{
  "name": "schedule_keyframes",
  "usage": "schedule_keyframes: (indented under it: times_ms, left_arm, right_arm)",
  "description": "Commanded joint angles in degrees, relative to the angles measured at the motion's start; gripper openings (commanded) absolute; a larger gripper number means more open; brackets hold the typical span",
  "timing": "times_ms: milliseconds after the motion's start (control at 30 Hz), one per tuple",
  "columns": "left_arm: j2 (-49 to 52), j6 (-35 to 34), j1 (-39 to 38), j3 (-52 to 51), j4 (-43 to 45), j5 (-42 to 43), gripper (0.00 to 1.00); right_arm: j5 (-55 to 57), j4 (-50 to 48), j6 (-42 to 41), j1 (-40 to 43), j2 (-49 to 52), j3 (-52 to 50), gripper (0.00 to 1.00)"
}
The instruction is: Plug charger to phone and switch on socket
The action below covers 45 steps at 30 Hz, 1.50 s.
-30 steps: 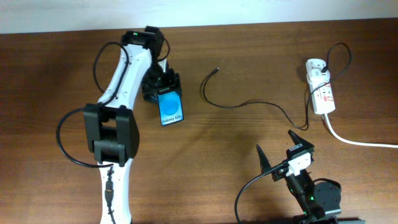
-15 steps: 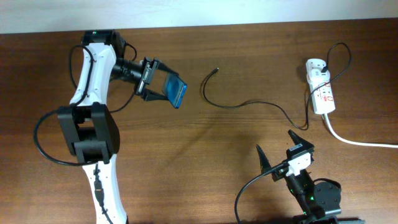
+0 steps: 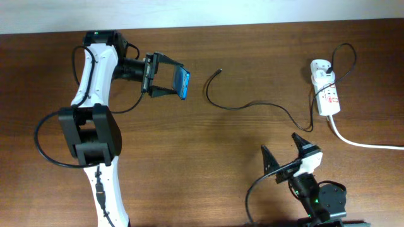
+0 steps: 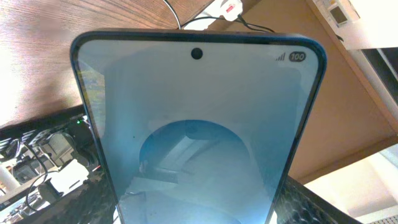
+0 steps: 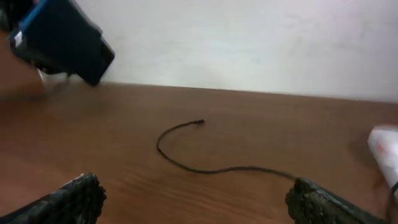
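Observation:
The robot's right gripper needs to pinch the phone's free thin edge point(image 3: 187, 85) point(image 5: 104, 70), screen to back. The left gripper can then re-grip the phone to plug in the charger.
My left gripper point(image 3: 169, 83) is shut on the phone point(image 3: 184, 84) and holds it on edge above the table at the back left. The blue screen fills the left wrist view point(image 4: 199, 137). The phone also shows at the top left of the right wrist view point(image 5: 62, 40). The charger, a thin black cable point(image 3: 252, 105), lies on the wood with its plug tip point(image 3: 219, 71) just right of the phone; it also shows in the right wrist view point(image 5: 205, 168). The white socket point(image 3: 326, 94) lies at the far right. My right gripper point(image 3: 287, 153) is open and empty at the front.
A thick white cord point(image 3: 360, 142) runs from the socket to the right edge. The black cable loops above the socket point(image 3: 344, 53). A pale wall edge runs along the back of the wooden table point(image 3: 208, 157).
My left arm lifted the phone off the table, swung it to the right and tipped it on edge. My right gripper shifted slightly.

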<state>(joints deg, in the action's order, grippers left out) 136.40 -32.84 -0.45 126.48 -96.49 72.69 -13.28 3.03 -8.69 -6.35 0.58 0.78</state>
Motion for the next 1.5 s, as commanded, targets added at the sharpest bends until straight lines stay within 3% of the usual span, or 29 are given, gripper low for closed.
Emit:
schedule_keyframes:
  times_ms: [0, 67, 133, 400, 467, 533, 567, 600, 733, 767, 1033, 1200, 1333, 1467]
  left_arm:
    - [-0.4, -0.6, 0.0, 1.1, -0.3, 3.0, 0.0]
    - [-0.4, -0.6, 0.0, 1.1, -0.3, 3.0, 0.0]
    - [-0.4, -0.6, 0.0, 1.1, -0.3, 3.0, 0.0]
    - [-0.4, -0.6, 0.0, 1.1, -0.3, 3.0, 0.0]
    - [-0.4, -0.6, 0.0, 1.1, -0.3, 2.5, 0.0]
    - [-0.4, -0.6, 0.0, 1.1, -0.3, 1.4, 0.0]
    - [-0.4, -0.6, 0.0, 1.1, -0.3, 1.4, 0.0]
    - [-0.4, -0.6, 0.0, 1.1, -0.3, 1.4, 0.0]
    - [-0.4, -0.6, 0.0, 1.1, -0.3, 0.4, 0.0]
    - [-0.4, -0.6, 0.0, 1.1, -0.3, 0.4, 0.0]
    - [-0.4, -1.2, -0.2, 1.1, -0.3, -1.7, 0.0]
    - [-0.4, -9.7, -3.2, 1.1, 0.0, -13.6, 0.0]
    - [-0.4, -17.3, -8.2, 1.1, 4.7, -26.7, 0.0]
    - [-0.4, -26.5, -11.0, 1.1, 7.7, -38.7, 0.0]
  right_arm:
    - [3.1, 1.3, -20.7, 0.4, -0.4, 0.5, 0.98]
    - [3.5, 7.1, -31.7, 0.4, 1.3, 5.1, 0.98]
    - [3.4, 12.0, -36.8, 0.4, 5.5, 11.0, 0.98]
    - [-5.1, 33.6, -27.1, 0.4, 45.1, 49.6, 0.98]
    - [-5.6, 33.2, -24.3, 0.4, 51.5, 49.8, 0.98]
    - [-13.4, 32.1, -24.3, 0.4, 58.7, 49.8, 0.99]
    - [-13.6, 32.1, -24.3, 0.4, 60.4, 49.8, 0.88]
    - [-13.5, 32.1, -24.8, 0.4, 61.4, 49.8, 0.84]
    - [-13.3, 32.1, -23.0, 0.4, 61.6, 49.8, 0.85]
    - [-13.4, 31.7, -23.0, 0.4, 61.7, 49.8, 0.89]
    - [-15.7, 30.1, -21.1, 0.3, 61.7, 49.8, 0.88]
    - [-14.1, 23.4, -25.9, -5.0, 63.3, 49.8, 0.87]
    - [-14.1, 13.0, -37.4, -13.1, 74.0, 49.8, 0.8]
    - [-14.1, 6.2, -41.4, -16.7, 80.2, 49.8, 0.74]
